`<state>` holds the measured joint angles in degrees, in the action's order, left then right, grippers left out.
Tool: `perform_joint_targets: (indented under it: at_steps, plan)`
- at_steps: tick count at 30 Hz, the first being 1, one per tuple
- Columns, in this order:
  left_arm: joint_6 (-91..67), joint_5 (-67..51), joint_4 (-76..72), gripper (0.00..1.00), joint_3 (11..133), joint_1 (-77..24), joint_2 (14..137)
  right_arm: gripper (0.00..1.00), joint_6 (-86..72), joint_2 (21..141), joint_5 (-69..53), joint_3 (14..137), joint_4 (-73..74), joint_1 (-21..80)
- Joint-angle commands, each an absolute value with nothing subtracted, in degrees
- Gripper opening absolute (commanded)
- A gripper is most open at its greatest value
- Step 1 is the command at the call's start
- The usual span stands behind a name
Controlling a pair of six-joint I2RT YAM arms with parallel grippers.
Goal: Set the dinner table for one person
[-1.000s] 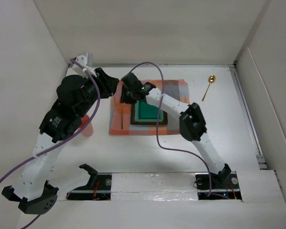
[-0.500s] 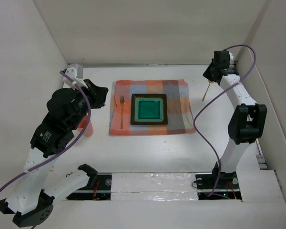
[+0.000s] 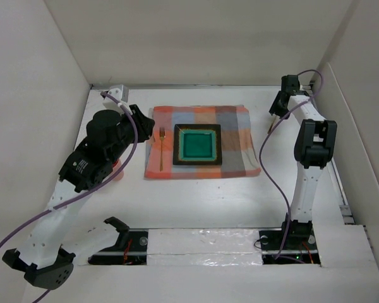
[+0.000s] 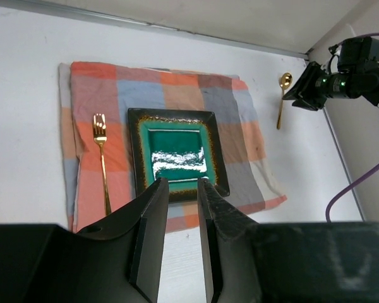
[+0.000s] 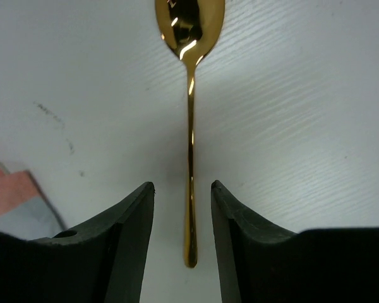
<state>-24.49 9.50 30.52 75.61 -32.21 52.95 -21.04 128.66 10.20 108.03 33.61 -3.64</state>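
The handle (image 3: 272, 124) (image 5: 190, 200) of the spoon has its whole end showing below my fingers, so my right gripper needs to come down before it closes on it.
The dinner table (image 3: 196, 202) is a broad white surface. On it lies an orange-and-grey checked cloth (image 3: 230, 129) with a square green plate (image 3: 197, 144) in a dark rim at its middle and a gold fork (image 3: 161, 145) to the plate's left. A gold spoon (image 5: 189, 126) lies on the bare table at the far right. My right gripper (image 5: 182, 185) is open, low over the spoon, with a finger on each side of the handle's end. My left gripper (image 4: 183, 184) is open and empty, raised near the cloth's left side.
An orange cup (image 3: 119, 172) stands left of the cloth, mostly hidden under my left arm. White walls close in the table at the left, back and right. My right gripper (image 4: 306, 88) and spoon (image 4: 282, 95) also show in the left wrist view.
My right arm left the fork on the cloth's left side, swung to the far right and came down around the spoon's handle. My left arm shifted slightly toward the cloth.
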Motion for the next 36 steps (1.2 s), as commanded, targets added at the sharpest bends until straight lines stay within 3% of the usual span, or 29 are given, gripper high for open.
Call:
perform_joint_targets:
  at_steps: [1, 8, 15, 24, 30, 36]
  plan:
    - [-23.91, 9.06, 27.6, 0.23, 75.59, -32.43, 54.4, 0.47, -19.42, 130.69, 12.13, 112.76, 35.16, -3.6]
    - [-23.12, 8.44, 26.28, 0.22, 75.93, -32.43, 57.83, 0.47, -19.95, 136.93, 10.81, 119.87, 38.04, -3.6]
    - [-21.27, 9.23, 25.49, 0.22, 77.43, -31.03, 59.32, 0.4, -21.0, 142.64, 11.34, 130.15, 45.87, -3.6]
    - [-16.62, 13.0, 21.36, 0.23, 77.96, -29.36, 57.83, 0.37, -22.06, 142.82, 12.66, 130.78, 51.67, -4.13]
    - [-14.68, 16.43, 19.69, 0.23, 76.47, -29.36, 56.51, 0.24, -21.01, 145.54, 11.34, 135.17, 58.0, -4.66]
    - [-14.68, 16.52, 19.69, 0.23, 74.71, -29.36, 55.55, 0.03, -20.04, 142.83, 10.99, 129.83, 56.26, -4.66]
